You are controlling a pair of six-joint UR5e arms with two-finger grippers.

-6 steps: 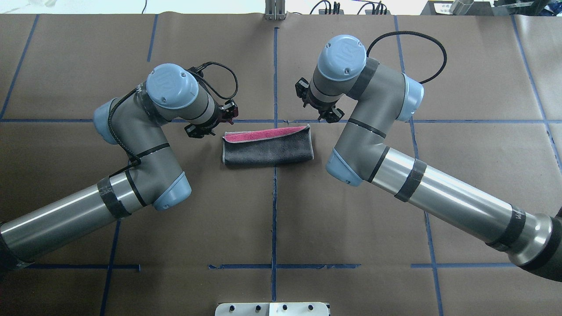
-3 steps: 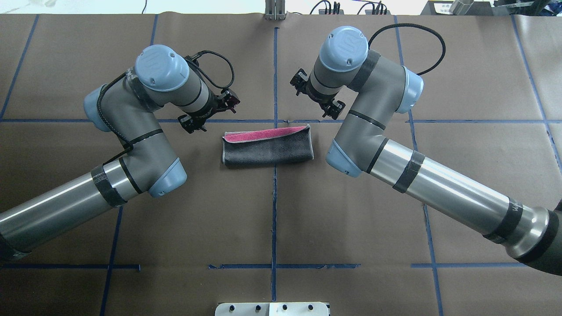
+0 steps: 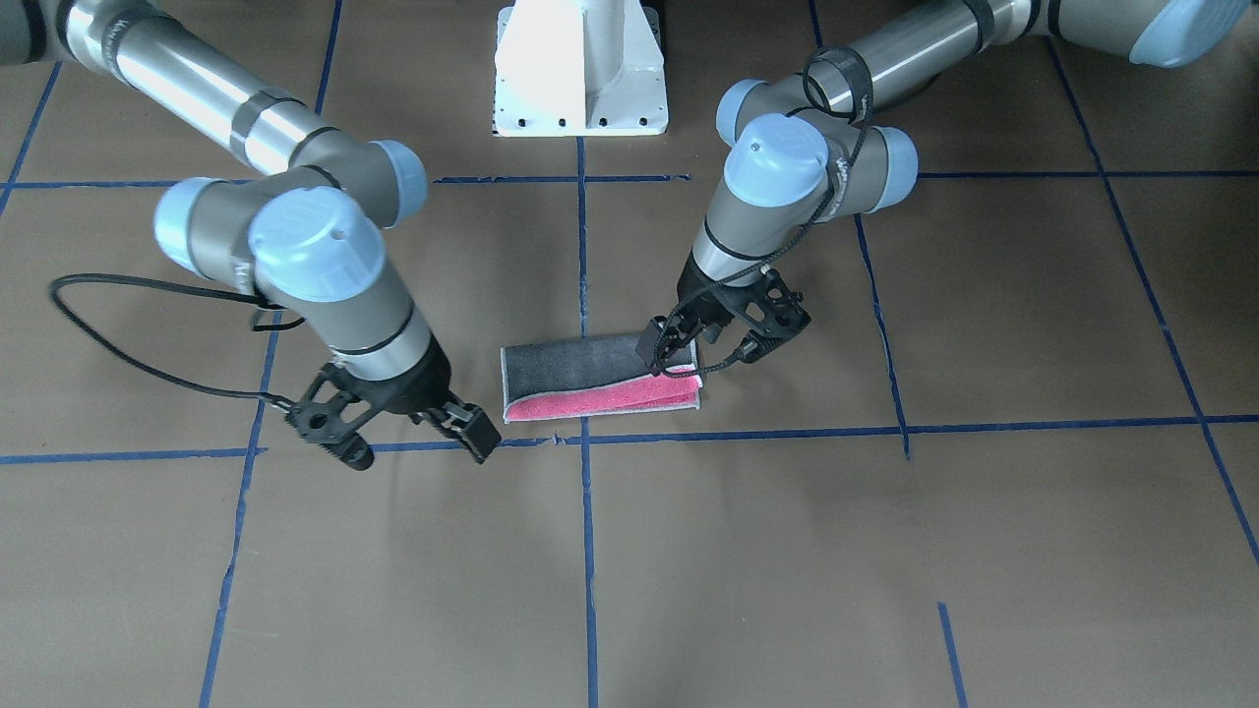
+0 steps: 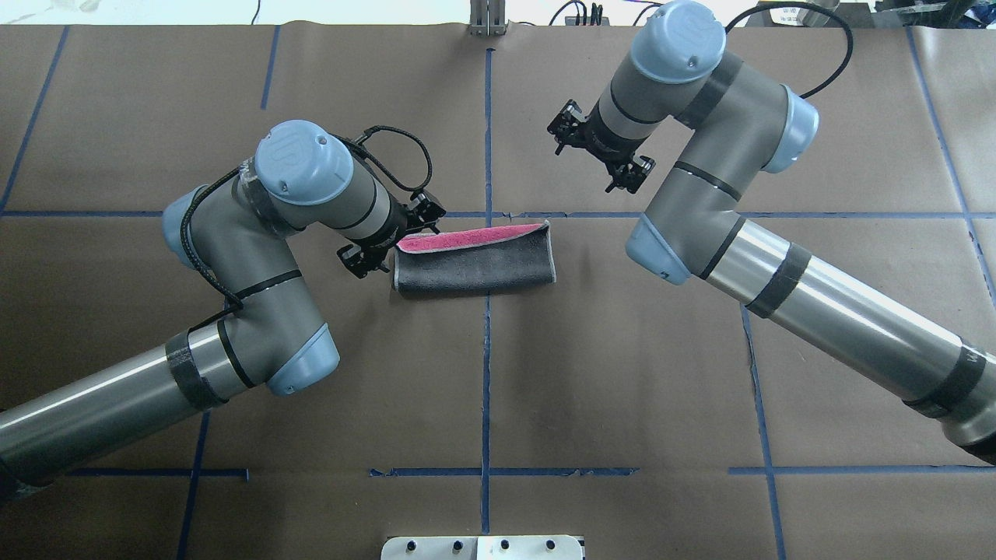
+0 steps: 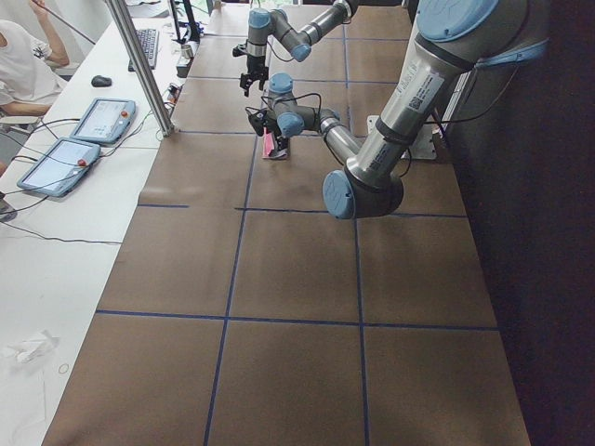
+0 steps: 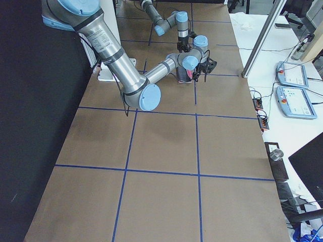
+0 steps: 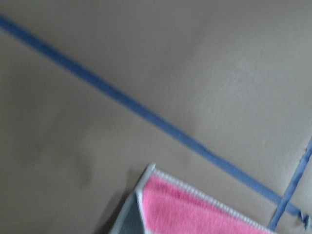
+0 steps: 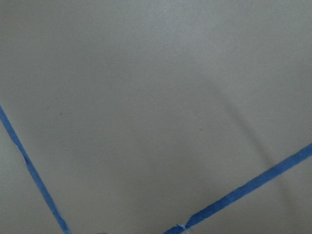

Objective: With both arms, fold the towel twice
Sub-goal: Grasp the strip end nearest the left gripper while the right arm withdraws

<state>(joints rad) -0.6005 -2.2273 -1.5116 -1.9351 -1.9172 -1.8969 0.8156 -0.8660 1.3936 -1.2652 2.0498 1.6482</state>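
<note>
The towel needs its second fold onto its other short end (image 3: 505, 383), so my left gripper will next grab the towel by its short end with the pink corner (image 3: 696, 383).
The towel (image 4: 475, 264) lies folded once into a long strip near the table's middle. Its dark grey face is up and a pink strip shows along the far edge; it also shows in the front view (image 3: 590, 379). My left gripper (image 4: 393, 237) is open and empty, low at the towel's left end, with its jaws spread across that short edge (image 3: 723, 334). The left wrist view shows the towel's pink corner (image 7: 195, 212) at the bottom, below paper and tape. My right gripper (image 4: 599, 155) is open and empty, raised beyond the towel's right end (image 3: 408, 438). The right wrist view shows only paper and tape.
Brown paper with blue tape lines (image 4: 486, 350) covers the table. The white pedestal base (image 3: 580, 69) stands at the robot's side. A metal post (image 5: 139, 65), tablets (image 5: 98, 116) and a seated operator (image 5: 23, 65) are beyond the far edge.
My left gripper has moved to the front and right, to the towel's left end. My right arm has swung back and to the right, away from the towel. The towel has not moved.
</note>
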